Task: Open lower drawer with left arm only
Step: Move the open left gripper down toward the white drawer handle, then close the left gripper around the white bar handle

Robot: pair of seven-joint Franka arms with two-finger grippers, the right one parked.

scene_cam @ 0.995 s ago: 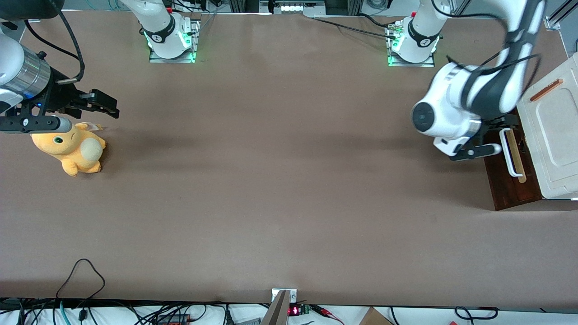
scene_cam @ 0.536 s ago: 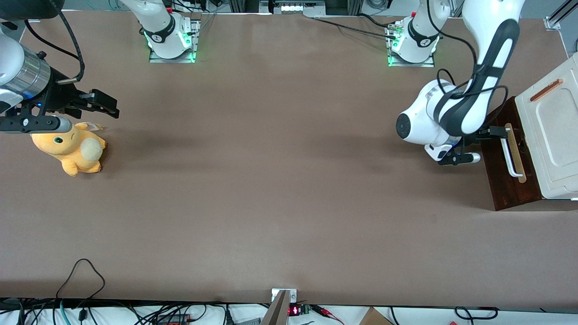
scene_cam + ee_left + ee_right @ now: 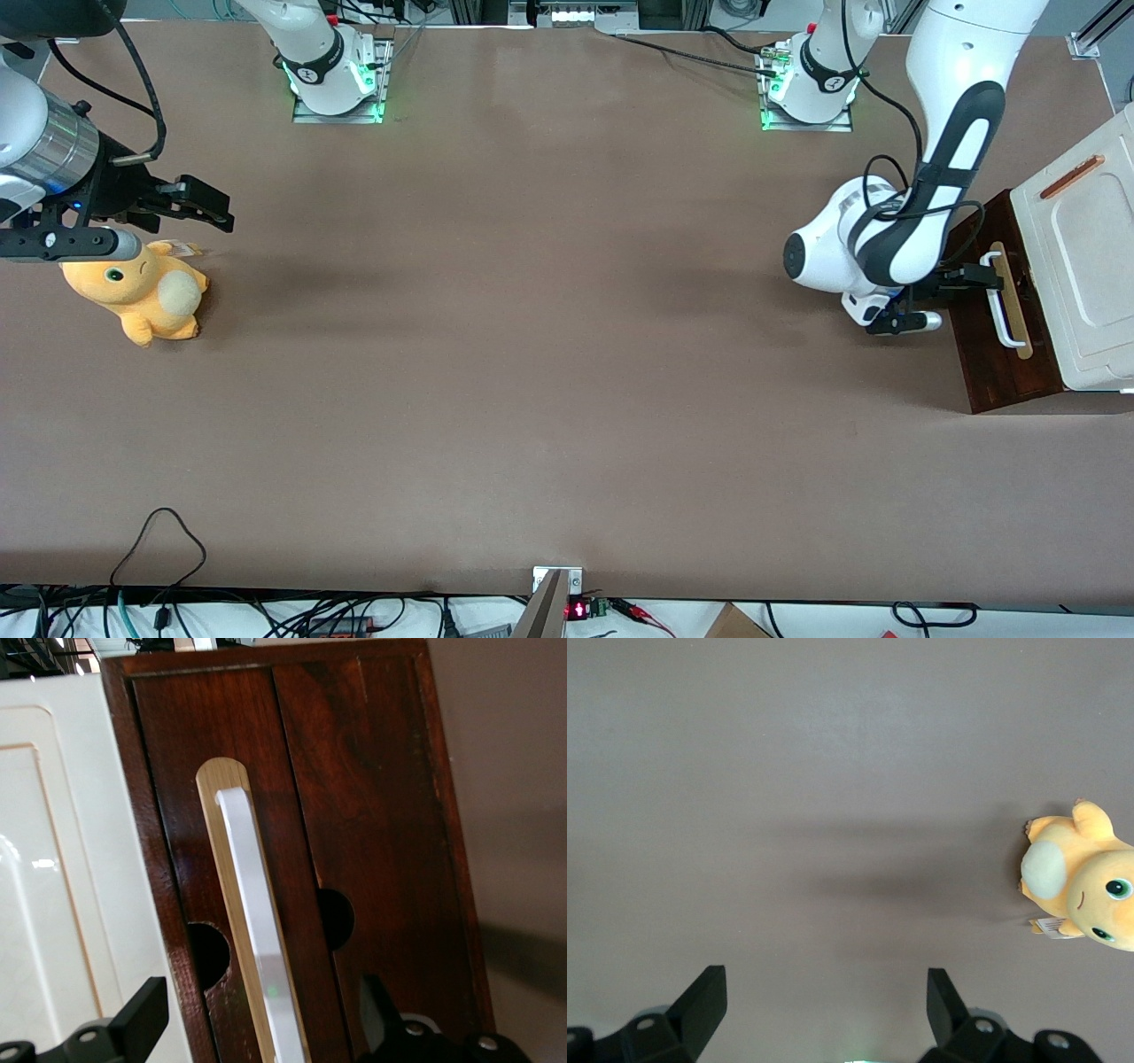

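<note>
To open the upper drawer, my left gripper should next grab the white handle by its long bar.
The upper drawer has a dark brown front with a white bar handle on a pale wood strip, and it sits shut at the working arm's end of the table. The left arm reaches toward it. Its black gripper is right in front of the handle's upper end. In the left wrist view the drawer front fills only part of the frame, between the white top and a second drawer. The gripper is open, with one finger on each side of the handle, not touching it.
The cream-white cabinet top with an orange-brown strip sits above the drawer. An orange plush toy lies toward the parked arm's end and also shows in the right wrist view. Loose cables lie at the table's front edge.
The left arm has swung and lowered its wrist, bringing the gripper slightly nearer the front camera and level with the handle. The drawer has not moved.
</note>
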